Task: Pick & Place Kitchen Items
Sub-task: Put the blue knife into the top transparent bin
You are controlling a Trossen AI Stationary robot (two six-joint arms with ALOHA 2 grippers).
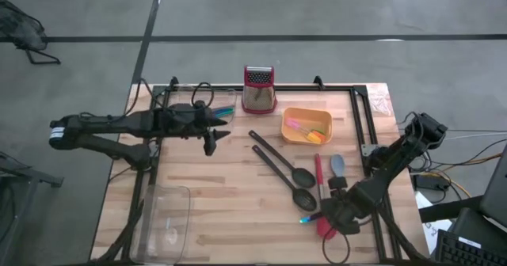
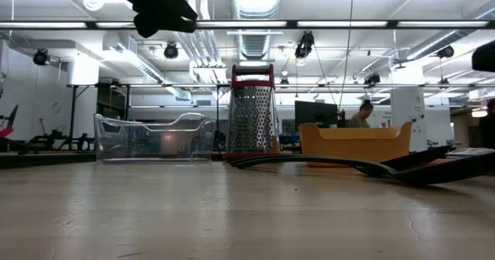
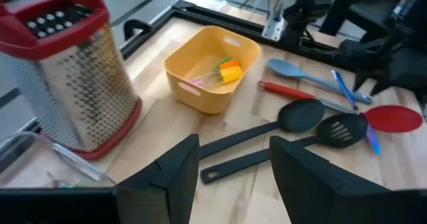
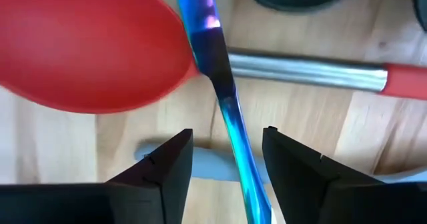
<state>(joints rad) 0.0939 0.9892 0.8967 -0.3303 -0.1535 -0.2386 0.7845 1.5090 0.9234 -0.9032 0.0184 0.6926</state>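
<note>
I will lift the blue utensil off the red spoon (image 4: 113, 54) next for sorting, so I will grab it by its slim handle (image 4: 241, 147) with my right gripper.
Near the right front of the table lie a red spoon (image 1: 319, 179), a grey-blue spatula (image 1: 337, 165), two black spoons (image 1: 277, 167) and a slim blue utensil (image 4: 230, 117). The blue utensil rests across the red spoon's neck beside its bowl (image 4: 93, 51). My right gripper (image 4: 227, 164) points down over it, open, one finger on each side of the blue utensil without touching it. My left gripper (image 3: 230, 171) hangs open and empty above the table's left half (image 1: 212, 135), pointing toward the right. Small pink, yellow, orange and green things lie in the orange tub (image 1: 306, 126).
A steel box grater with a red top (image 1: 259, 89) stands at the far edge, next to the orange tub. One clear tray (image 1: 162, 222) sits at the near left corner, and another (image 1: 214, 100) at the far left. Bare wood lies in the middle front.
</note>
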